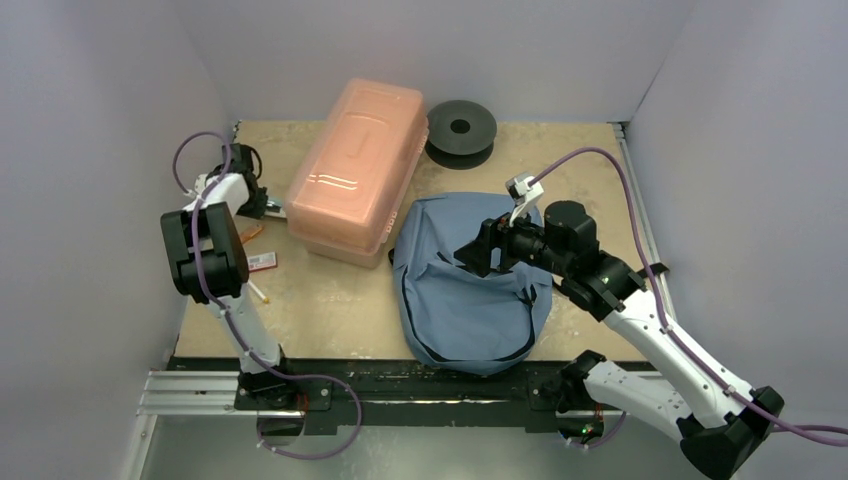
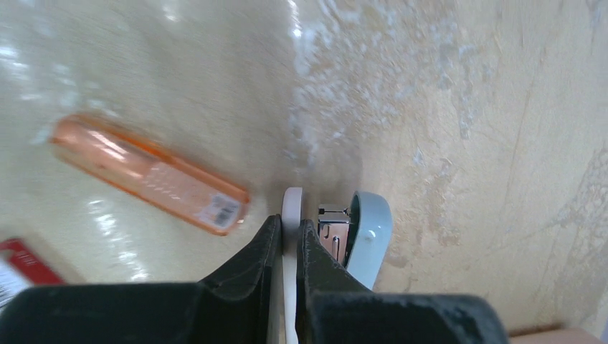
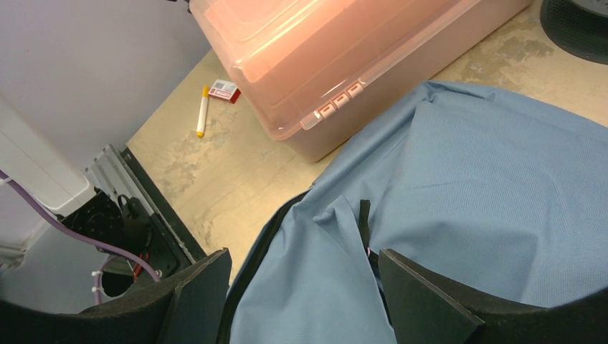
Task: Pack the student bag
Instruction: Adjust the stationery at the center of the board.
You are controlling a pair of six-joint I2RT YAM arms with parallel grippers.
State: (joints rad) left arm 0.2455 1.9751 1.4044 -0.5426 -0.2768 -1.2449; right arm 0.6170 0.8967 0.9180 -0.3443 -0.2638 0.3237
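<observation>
I would lift the stapler (image 2: 369, 229) off the table if I raised my left gripper now. The dark fingers pinch its white arm (image 2: 290, 231) from both sides.
The blue-grey student bag (image 1: 470, 290) lies flat at the table's front middle, its dark zipper edge facing the near rail. My right gripper (image 1: 475, 255) hovers open just above its upper face. In the right wrist view the bag (image 3: 466, 186) fills the space between the spread fingers of that gripper (image 3: 305, 287), with a fabric fold and a black zipper tab between them. My left gripper (image 1: 250, 195) is at the far left beside the pink box. In the left wrist view it (image 2: 290, 226) is shut on the white arm of a white and light-blue stapler (image 2: 369, 229), just above the tabletop.
The translucent pink box (image 1: 358, 170) stands behind the bag, a black spool (image 1: 461, 130) to its right. An orange translucent stick (image 2: 150, 175), a red packet (image 1: 262, 262) and a yellow marker (image 1: 258, 292) lie at the left. White walls close three sides.
</observation>
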